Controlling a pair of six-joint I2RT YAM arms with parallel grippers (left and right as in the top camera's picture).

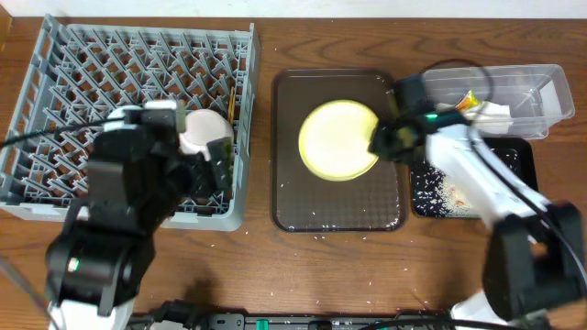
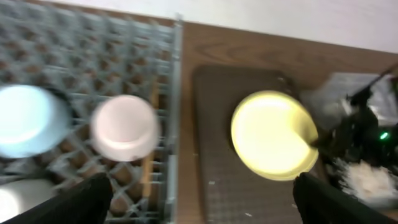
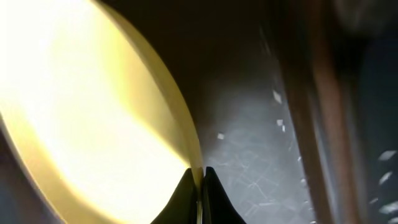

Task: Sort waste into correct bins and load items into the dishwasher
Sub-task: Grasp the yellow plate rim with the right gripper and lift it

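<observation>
I should next grab the yellow plate point(image 1: 337, 139) with my left gripper by the plate's rim facing the dish rack, opposite my right gripper, to load it upright.
The round yellow plate point(image 1: 337, 139) is over the dark brown serving tray point(image 1: 337, 211). My right gripper point(image 1: 385, 139) is shut on its right rim; the right wrist view shows both fingers point(image 3: 199, 183) pinching the plate's edge point(image 3: 93, 112). My left gripper point(image 1: 213, 165) is open and empty over the right side of the grey dish rack point(image 1: 55, 64). The left wrist view shows a light blue bowl point(image 2: 25, 119), a white bowl point(image 2: 124, 126), another white piece point(image 2: 18, 198) and wooden chopsticks point(image 2: 148, 174) in the rack. The clear tub point(image 1: 523, 92) holds the napkin point(image 1: 493, 112) and wrapper point(image 1: 468, 99). The black tray point(image 1: 523, 156) holds rice scraps point(image 1: 454, 194).
Rice grains lie scattered on the brown serving tray and on the wooden table point(image 1: 321, 275) in front of it. Cables run from both arms. A dark bar point(image 1: 275, 321) lies along the table's front edge.
</observation>
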